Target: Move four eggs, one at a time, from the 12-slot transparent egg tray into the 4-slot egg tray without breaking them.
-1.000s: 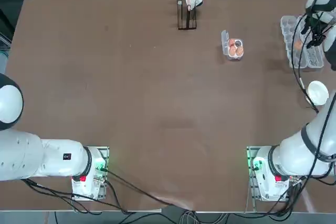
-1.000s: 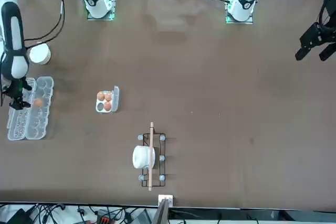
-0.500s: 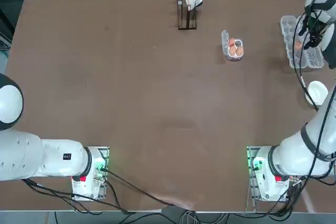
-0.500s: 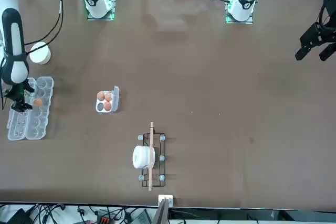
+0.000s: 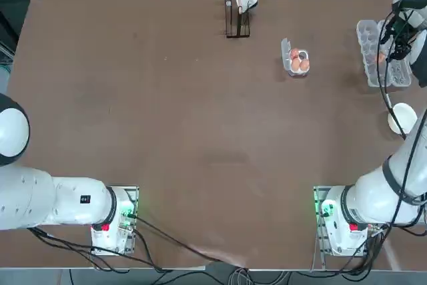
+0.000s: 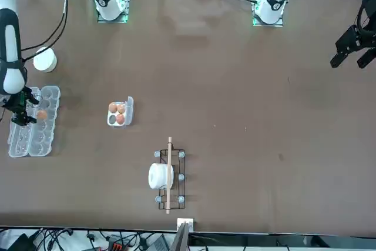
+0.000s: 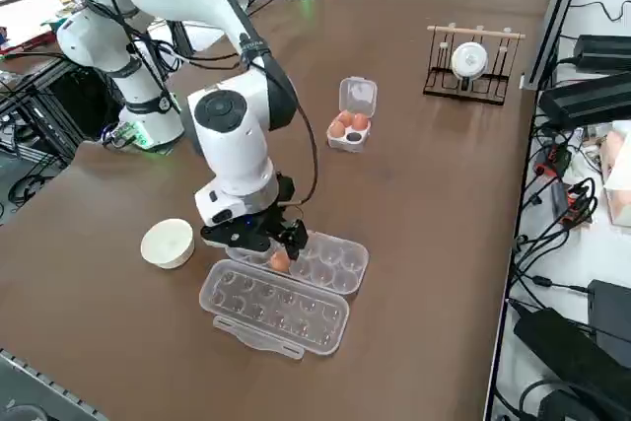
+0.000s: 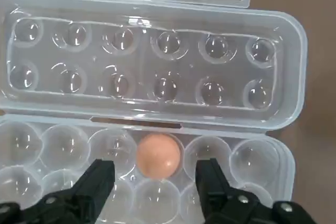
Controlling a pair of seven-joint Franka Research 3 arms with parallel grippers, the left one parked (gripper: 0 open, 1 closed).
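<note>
The egg's lower part sits inside the tray's cup, so my right gripper will next grab the egg by the bare sides standing above the cup (image 6: 42,114) (image 8: 158,156).
The 12-slot transparent egg tray (image 8: 252,156) lies open at the table's right edge, its lid (image 8: 157,51) folded flat beside it. One orange-brown egg (image 8: 158,156) sits in a cup of the row nearest the hinge. My right gripper (image 8: 156,182) hangs open just above that egg, one finger on each side, not touching it. The side view shows the same egg (image 7: 279,260) under the gripper (image 7: 281,244). The 4-slot egg tray (image 5: 306,53) stands mid-table with three eggs (image 5: 297,63) and one bare cup, lid upright.
A white round bowl (image 5: 402,117) sits on the table near the long tray (image 5: 367,35), toward my base. A black wire rack (image 5: 237,25) holding a white roll stands at the far edge. Cables trail from the right arm over the long tray.
The right arm has shifted slightly over the long tray. The fingers stay open and the egg stays in its cup.
</note>
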